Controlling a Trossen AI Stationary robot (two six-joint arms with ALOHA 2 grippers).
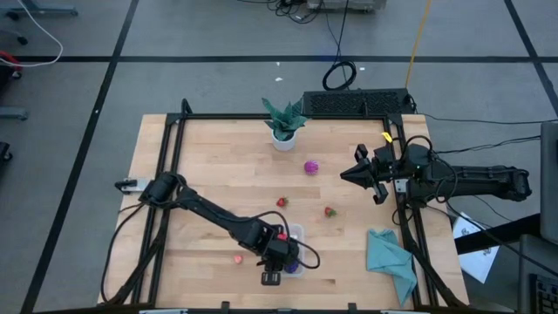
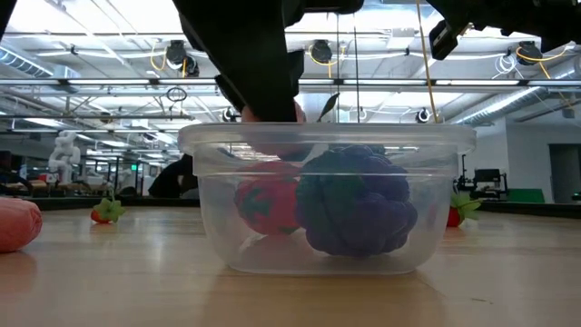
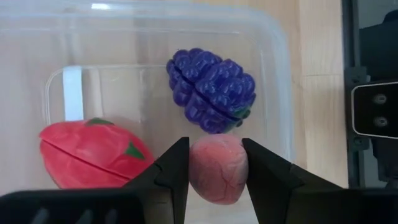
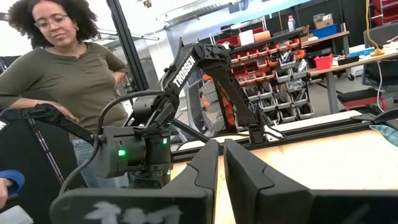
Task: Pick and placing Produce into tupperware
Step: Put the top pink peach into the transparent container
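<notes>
I should release the pinkish piece (image 3: 218,169) from my left gripper next. The piece hangs over the inside of the clear tupperware, at the height of its rim, and would settle in the tupperware.
The clear tupperware (image 1: 295,249) sits near the table's near edge. Inside it lie a dark purple berry (image 3: 211,90) and a red dragon fruit (image 3: 93,152), both also seen through its wall (image 2: 327,204) in the low view. My left gripper (image 3: 216,165) hangs over the tupperware, pointing down, shut on a pinkish produce piece (image 3: 217,169). Loose on the table are a magenta piece (image 1: 311,167), two red strawberries (image 1: 282,201) (image 1: 330,211) and a pinkish piece (image 1: 238,258). My right gripper (image 1: 356,174) waits at the table's right side, shut and holding nothing. My left gripper pinches the pinkish produce piece between its two fingers, one finger (image 3: 171,171) on each side of the piece's middle (image 3: 199,168). The fingers come from above, pointing down. The piece is lifted clear, at about the height of the tupperware's rim (image 2: 327,136).
A green potted plant (image 1: 283,122) stands at the far edge and a teal cloth (image 1: 390,262) lies at the near right corner. A black frame (image 1: 166,166) runs round the tabletop. A person (image 4: 68,74) stands in the room beyond the table.
</notes>
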